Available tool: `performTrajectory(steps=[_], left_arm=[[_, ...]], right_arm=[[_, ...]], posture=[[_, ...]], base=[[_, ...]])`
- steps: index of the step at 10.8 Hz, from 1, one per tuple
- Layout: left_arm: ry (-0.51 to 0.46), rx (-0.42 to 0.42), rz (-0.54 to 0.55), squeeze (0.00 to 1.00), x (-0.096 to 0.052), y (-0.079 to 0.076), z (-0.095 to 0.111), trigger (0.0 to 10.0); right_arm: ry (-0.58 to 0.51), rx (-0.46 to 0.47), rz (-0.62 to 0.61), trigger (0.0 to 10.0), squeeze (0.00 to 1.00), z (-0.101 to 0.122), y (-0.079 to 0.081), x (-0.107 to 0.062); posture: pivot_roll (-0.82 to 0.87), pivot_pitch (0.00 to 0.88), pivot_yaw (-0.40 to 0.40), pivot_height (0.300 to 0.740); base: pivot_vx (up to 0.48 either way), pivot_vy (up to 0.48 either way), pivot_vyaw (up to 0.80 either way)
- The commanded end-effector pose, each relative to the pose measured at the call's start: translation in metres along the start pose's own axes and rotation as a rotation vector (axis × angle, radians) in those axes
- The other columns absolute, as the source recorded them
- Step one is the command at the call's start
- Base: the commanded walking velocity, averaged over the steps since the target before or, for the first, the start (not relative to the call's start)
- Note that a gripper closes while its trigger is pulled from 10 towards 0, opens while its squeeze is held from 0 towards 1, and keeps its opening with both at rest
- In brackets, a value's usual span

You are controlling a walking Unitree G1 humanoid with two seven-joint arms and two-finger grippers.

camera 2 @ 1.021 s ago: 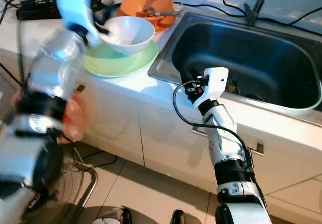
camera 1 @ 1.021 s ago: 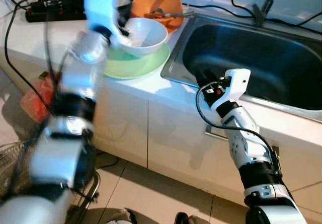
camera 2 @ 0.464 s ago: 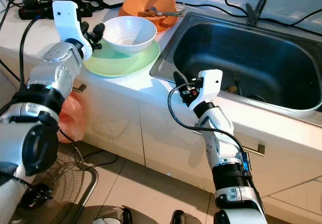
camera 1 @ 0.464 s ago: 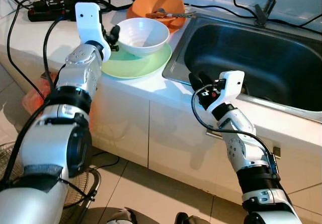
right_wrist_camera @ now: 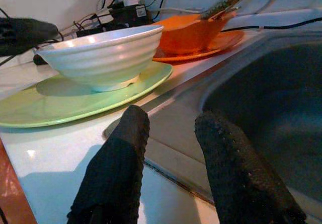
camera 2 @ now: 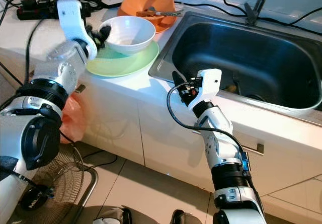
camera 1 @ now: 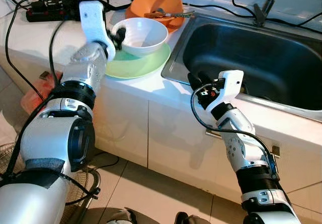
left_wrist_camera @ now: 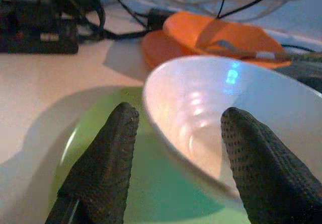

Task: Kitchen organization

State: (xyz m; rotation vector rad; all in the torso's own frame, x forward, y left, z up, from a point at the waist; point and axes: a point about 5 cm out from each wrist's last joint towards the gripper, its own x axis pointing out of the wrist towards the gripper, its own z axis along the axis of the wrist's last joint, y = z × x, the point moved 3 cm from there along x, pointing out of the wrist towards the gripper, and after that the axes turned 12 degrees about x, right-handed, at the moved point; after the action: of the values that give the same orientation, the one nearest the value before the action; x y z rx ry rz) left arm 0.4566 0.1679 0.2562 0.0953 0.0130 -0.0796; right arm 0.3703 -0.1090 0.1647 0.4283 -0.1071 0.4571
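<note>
My left gripper will grip the white bowl by its thin outer rim (camera 1: 159,68) next, since the bowl spreads far wider than my fingers open.
A white bowl (camera 1: 143,35) stands on a pale green plate (camera 1: 136,65) on the white counter, left of the steel sink (camera 1: 251,58). My left gripper (camera 1: 116,35) is open at the bowl's left rim; in the left wrist view (left_wrist_camera: 181,113) the rim runs between the two black fingers. Behind the white bowl an orange bowl (camera 1: 158,7) with a utensil (camera 1: 171,14) sits on an orange plate. My right gripper (camera 1: 197,78) is open and holds nothing, hovering at the sink's front left corner; the right wrist view (right_wrist_camera: 173,116) looks along the counter at the dishes.
A black power strip (camera 1: 48,12) and several cables lie at the back left of the counter. A faucet base (camera 1: 259,15) stands behind the sink. A red bag (camera 1: 35,95) hangs at the cabinet front and a fan grille (camera 1: 15,153) is on the floor at the left.
My left arm swung in fast, then settled, and its gripper has come up against the white bowl's rim. My right gripper drew back slightly from the sink toward the counter edge.
</note>
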Motion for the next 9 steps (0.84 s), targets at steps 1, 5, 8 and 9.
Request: performTrajectory(steps=[1, 5, 8, 9], left_arm=[[0.005, -0.016, -0.002, 0.0, 0.001, -0.003, 0.005, 10.0], [0.04, -0.121, 0.006, 0.0, 0.003, -0.009, 0.007, 10.0], [0.093, -0.196, 0.006, 0.0, 0.003, -0.016, -0.006, 10.0], [0.103, -0.2, 0.004, 0.0, 0.003, -0.018, -0.009, 10.0]], right_arm=[[0.0, 0.005, -0.006, 10.0, 0.0, 0.0, 0.0, -0.003], [0.013, 0.016, -0.004, 10.0, 0.0, -0.005, 0.003, -0.007], [0.025, 0.023, -0.015, 10.0, 0.0, -0.009, 0.004, -0.016], [0.027, 0.026, -0.02, 10.0, 0.0, -0.01, 0.003, -0.017]], posture=[[0.04, 0.115, -0.012, 0.74], [0.03, 0.124, 0.001, 0.74], [0.02, 0.151, 0.007, 0.74], [0.02, 0.154, 0.008, 0.74]], base=[[0.0, 0.0, 0.0], [0.0, 0.0, 0.0], [0.0, 0.0, 0.0], [0.0, 0.0, 0.0]])
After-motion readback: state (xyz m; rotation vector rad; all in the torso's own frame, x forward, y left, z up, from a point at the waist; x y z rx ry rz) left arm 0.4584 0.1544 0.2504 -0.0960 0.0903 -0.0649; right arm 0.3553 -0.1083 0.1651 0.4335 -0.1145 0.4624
